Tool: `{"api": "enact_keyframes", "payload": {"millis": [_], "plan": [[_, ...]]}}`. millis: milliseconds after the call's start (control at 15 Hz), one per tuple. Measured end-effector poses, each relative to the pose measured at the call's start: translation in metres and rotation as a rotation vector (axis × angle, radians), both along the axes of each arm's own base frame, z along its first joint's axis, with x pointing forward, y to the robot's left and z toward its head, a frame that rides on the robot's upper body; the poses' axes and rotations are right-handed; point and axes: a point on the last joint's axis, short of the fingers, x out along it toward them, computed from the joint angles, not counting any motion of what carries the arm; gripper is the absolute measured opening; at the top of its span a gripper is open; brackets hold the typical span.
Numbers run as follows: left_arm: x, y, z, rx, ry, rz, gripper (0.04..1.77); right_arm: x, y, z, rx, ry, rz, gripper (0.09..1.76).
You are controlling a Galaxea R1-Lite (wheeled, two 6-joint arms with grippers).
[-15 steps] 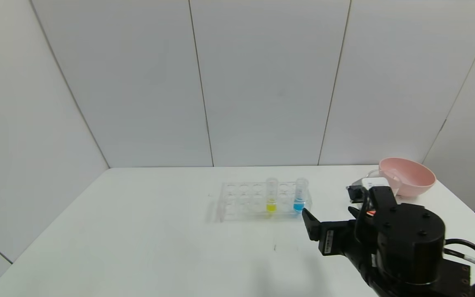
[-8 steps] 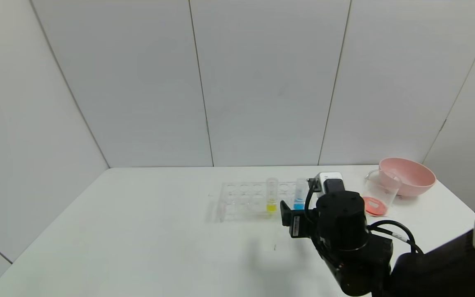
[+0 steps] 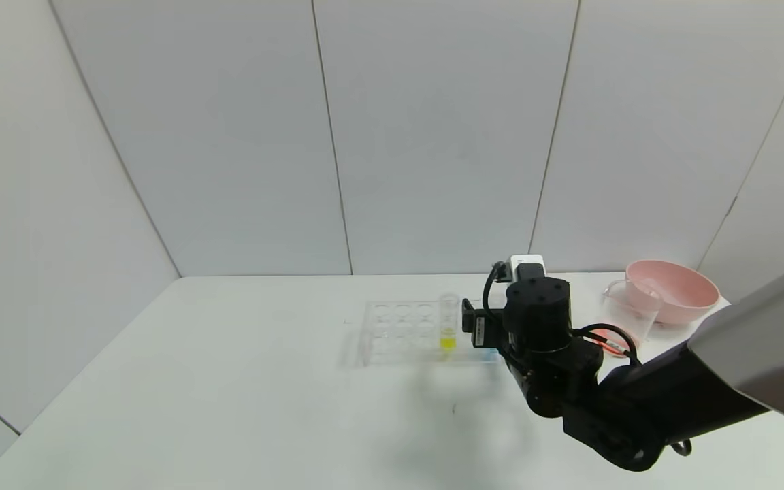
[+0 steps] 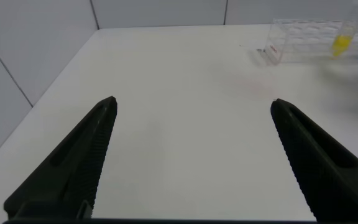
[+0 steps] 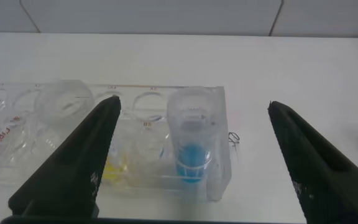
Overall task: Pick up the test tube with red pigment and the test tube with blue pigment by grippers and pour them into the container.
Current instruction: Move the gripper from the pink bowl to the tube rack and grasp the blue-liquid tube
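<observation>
The right gripper grabs the test tube with blue pigment by its body beside the tube's rim next, to pour blue pigment into the container.
The test tube with blue pigment (image 5: 191,140) stands upright in the end hole of the clear tube rack (image 5: 48,146). My right gripper (image 5: 192,102) is open, with one finger on each side of this tube and not touching it. In the head view the right gripper (image 3: 478,331) is at the rack's right end and hides the blue tube. The container (image 3: 627,314), a clear beaker, stands right of the rack with red liquid in its bottom. The test tube with red pigment is out of view. My left gripper (image 4: 193,102) is open and empty over bare table.
A yellow-liquid tube (image 3: 448,323) stands in the rack (image 3: 402,330), two holes left of the blue tube. A pink bowl (image 3: 671,289) sits behind the beaker at the table's far right. The table's right edge is close to the bowl.
My right arm has swung left and forward, from beside the beaker to the rack's right end. It now covers the blue tube in the head view, and the beaker has come into view.
</observation>
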Motion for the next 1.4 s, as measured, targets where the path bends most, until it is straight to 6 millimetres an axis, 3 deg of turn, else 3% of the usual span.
{"api": "enact_keyframes", "payload": {"millis": [733, 1000, 1200, 1267, 1400], "plan": [[0.0, 0.0, 0.0, 0.0, 0.0, 0.0, 1.76, 0.009, 0.003, -0.011, -0.01, 0.013, -0.002, 1.7], [0.0, 0.0, 0.0, 0.0, 0.0, 0.0, 1.76, 0.007, 0.005, -0.012, -0.013, 0.015, 0.004, 1.11], [0.0, 0.0, 0.0, 0.0, 0.0, 0.0, 1.76, 0.005, 0.007, -0.012, -0.014, 0.017, 0.01, 0.78], [0.0, 0.0, 0.0, 0.0, 0.0, 0.0, 1.76, 0.005, 0.007, -0.013, -0.016, 0.017, 0.007, 0.54], [0.0, 0.0, 0.0, 0.0, 0.0, 0.0, 1.76, 0.004, 0.007, -0.012, -0.017, 0.017, 0.006, 0.5]]}}
